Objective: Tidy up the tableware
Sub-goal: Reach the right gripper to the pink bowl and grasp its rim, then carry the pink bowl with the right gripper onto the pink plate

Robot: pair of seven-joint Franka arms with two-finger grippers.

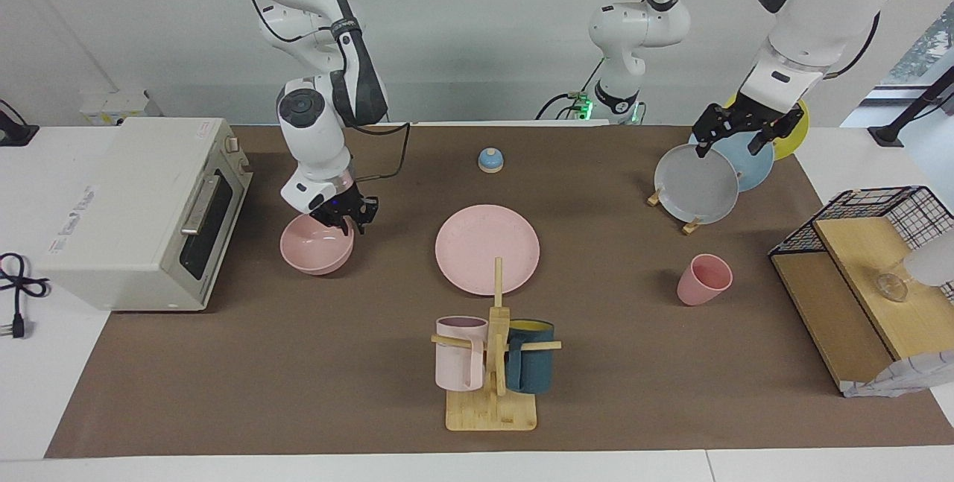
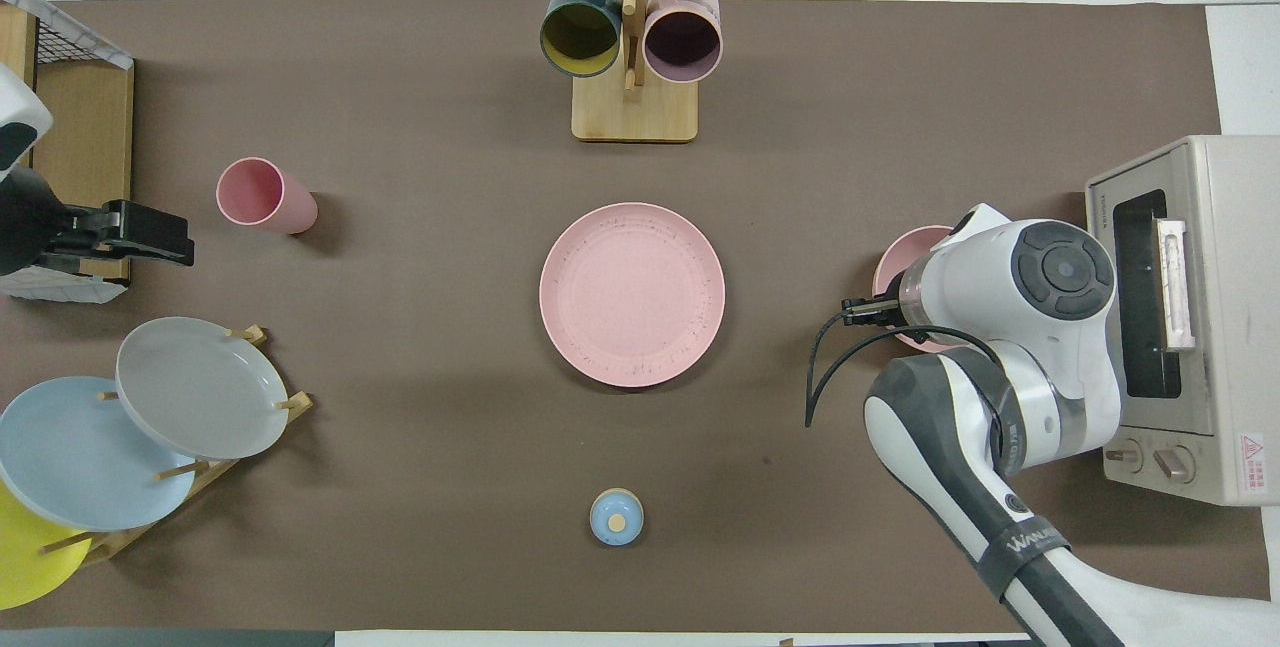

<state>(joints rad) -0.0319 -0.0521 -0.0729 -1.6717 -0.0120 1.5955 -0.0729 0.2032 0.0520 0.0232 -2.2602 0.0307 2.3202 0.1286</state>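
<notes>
The pink cup has to go to the pink plate (image 2: 632,294), so my left gripper will next grab the cup by its rim (image 2: 251,222).
The pink plate (image 1: 487,249) (image 2: 632,294) lies flat at the middle of the brown mat. The pink bowl (image 1: 313,249) (image 2: 900,262) stands upright toward the right arm's end, in front of the toaster oven. My right gripper (image 1: 349,223) is down at the bowl's rim, on the side toward the pink plate; in the overhead view the wrist hides most of the bowl. The pink cup (image 1: 703,280) (image 2: 262,195) stands upright toward the left arm's end. My left gripper (image 1: 730,145) (image 2: 180,239) is open and empty, up near the wire shelf and the pink cup.
A toaster oven (image 1: 141,206) stands at the right arm's end. A wooden mug tree (image 1: 492,363) with a pale pink and a teal mug stands farthest from the robots. A rack holds grey (image 1: 697,185), blue and yellow plates. A wire shelf (image 1: 864,273) and a small blue bell (image 1: 490,160) are also here.
</notes>
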